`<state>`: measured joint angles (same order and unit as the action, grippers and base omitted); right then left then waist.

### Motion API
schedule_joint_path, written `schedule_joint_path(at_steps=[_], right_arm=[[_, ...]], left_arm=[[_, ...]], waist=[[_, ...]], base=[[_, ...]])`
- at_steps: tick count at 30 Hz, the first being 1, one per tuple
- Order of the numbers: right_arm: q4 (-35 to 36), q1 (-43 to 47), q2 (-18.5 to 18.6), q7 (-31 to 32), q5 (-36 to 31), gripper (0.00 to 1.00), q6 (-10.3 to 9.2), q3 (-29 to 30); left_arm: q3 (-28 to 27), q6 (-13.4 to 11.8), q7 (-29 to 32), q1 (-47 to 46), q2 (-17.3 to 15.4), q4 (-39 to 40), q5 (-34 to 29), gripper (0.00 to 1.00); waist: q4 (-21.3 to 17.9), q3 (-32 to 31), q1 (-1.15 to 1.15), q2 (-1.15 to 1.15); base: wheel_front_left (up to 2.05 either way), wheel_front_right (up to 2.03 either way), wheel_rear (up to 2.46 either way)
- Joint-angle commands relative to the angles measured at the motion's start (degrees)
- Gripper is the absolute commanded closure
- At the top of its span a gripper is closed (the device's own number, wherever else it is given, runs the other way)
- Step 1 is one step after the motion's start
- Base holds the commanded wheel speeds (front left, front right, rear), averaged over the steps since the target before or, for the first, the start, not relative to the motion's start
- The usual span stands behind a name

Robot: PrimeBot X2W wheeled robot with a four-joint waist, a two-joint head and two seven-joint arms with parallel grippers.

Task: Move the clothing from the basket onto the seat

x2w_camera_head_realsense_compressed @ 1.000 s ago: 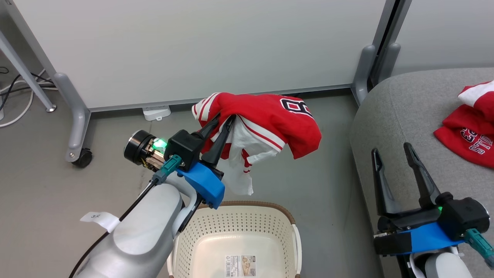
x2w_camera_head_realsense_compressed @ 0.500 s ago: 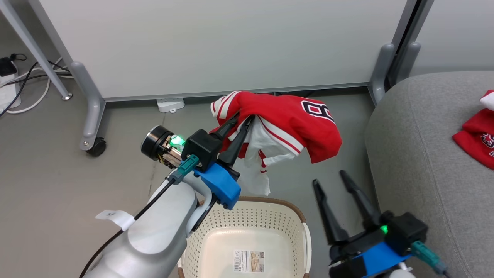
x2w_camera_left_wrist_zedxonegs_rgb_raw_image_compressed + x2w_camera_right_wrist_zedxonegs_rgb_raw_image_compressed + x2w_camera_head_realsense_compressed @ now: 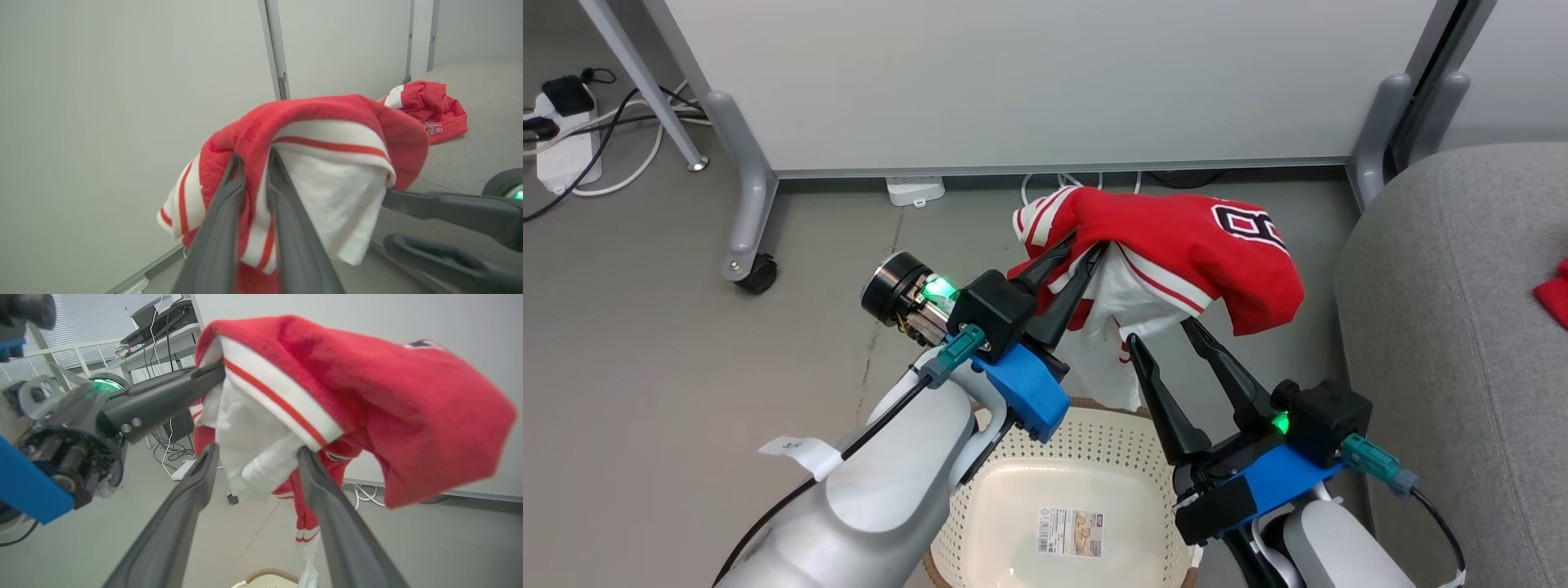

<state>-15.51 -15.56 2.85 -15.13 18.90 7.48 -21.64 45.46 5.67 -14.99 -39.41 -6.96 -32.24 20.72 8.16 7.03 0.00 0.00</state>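
Note:
The jersey needs to go to the seat. My right gripper should next pinch the jersey by its white fabric beside the striped band to carry it there.
My left gripper is shut on a red jersey with white striped trim and a black-and-white number, held up above the floor behind the basket. The cream basket holds no clothing, just a label on its bottom. My right gripper stands open just under the hanging cloth. In the right wrist view its fingers flank the white fabric. In the left wrist view the jersey drapes over my shut fingers. A second red garment lies on the grey seat.
A white partition panel on grey legs with a caster stands behind the jersey. A power strip with cables lies on the floor at far left, and a white adapter sits by the panel's base.
The camera has swung, shifting the whole scene rightward. My right gripper, still open, has moved left from beside the seat to just under the jersey. The left gripper keeps its hold.

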Motion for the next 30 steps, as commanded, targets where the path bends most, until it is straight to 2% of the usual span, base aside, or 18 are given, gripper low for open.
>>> schedule_joint_path(at_steps=[1,10,26,28,29,30], right_arm=[[-0.64,-0.87,0.06,-0.03,0.36,0.0,0.03,0.35],[-4.05,-2.32,0.05,-0.03,0.87,0.0,0.03,2.59],[-0.37,-6.19,0.06,-0.03,4.22,0.0,0.03,0.78],[-0.1,-6.21,0.06,-0.03,4.29,0.63,0.03,0.53],[0.11,-6.19,0.05,-0.03,4.53,1.0,0.03,0.41],[0.16,-6.09,0.05,-0.03,4.79,1.0,0.03,0.26]], left_arm=[[0.02,0.17,-0.29,-1.14,0.26,0.19,-0.05,1.0],[-0.19,0.49,-0.29,-1.38,1.07,0.82,-0.6,1.0],[-0.52,0.93,-0.29,-1.4,1.46,0.81,-1.47,1.0],[-0.57,0.96,-0.29,-1.4,1.49,0.65,-1.57,1.0],[-0.59,1.0,-0.29,-1.4,1.52,0.55,-1.61,1.0],[-0.59,1.05,-0.29,-1.38,1.55,0.47,-1.61,1.0]], waist=[[0.45,0.38,0.0,0.0],[1.76,1.27,0.0,0.0],[2.21,2.06,0.0,0.0],[2.2,2.07,0.0,0.0],[2.21,2.06,0.0,0.0],[2.21,2.04,0.0,0.0]], base=[[0.0,0.0,0.0],[0.0,0.0,0.0],[0.0,0.0,0.0],[0.0,0.0,0.0],[0.0,0.0,0.0],[0.0,0.0,0.0]])
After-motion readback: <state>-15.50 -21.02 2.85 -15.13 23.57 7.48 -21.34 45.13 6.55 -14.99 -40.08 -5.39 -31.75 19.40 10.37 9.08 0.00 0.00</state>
